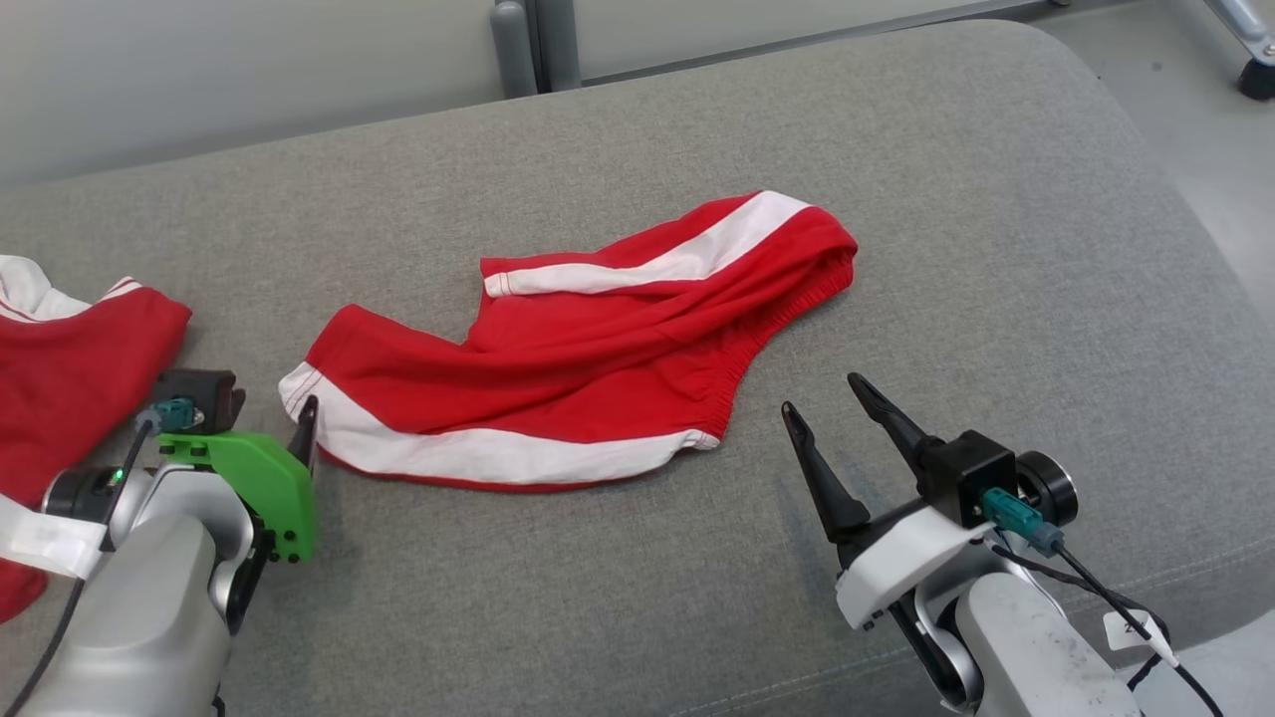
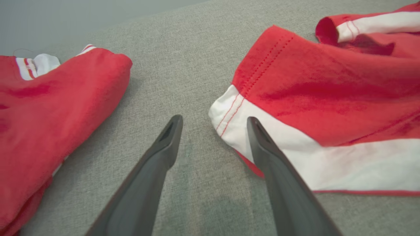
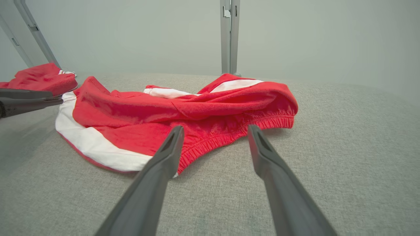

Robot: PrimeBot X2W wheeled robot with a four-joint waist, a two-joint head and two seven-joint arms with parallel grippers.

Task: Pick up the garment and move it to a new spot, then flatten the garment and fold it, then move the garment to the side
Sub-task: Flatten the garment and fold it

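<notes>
My left gripper grabs the white hem corner (image 1: 300, 387) next, where a thin edge sticks out, since the red body of the shorts (image 1: 562, 370) lies slack and crumpled.
The garment (image 1: 588, 349) is a pair of red shorts with white side stripes, lying crumpled and partly folded over in the middle of the grey cushion. Its white-striped leg hem (image 2: 236, 114) lies just ahead of my left gripper (image 2: 215, 119), which is open with one finger over the hem corner and nothing gripped. In the head view the left gripper (image 1: 299, 428) sits at the garment's left end. My right gripper (image 1: 822, 393) is open, just right of the elastic waistband (image 3: 229, 134), apart from it. The right gripper (image 3: 215, 129) points at that waistband.
A second red and white garment (image 1: 70, 368) lies folded at the left edge, beside my left arm (image 2: 49, 108). The grey cushion (image 1: 996, 249) stretches to the right, rounded at its far right corner. Metal posts (image 1: 538, 45) stand behind it.
</notes>
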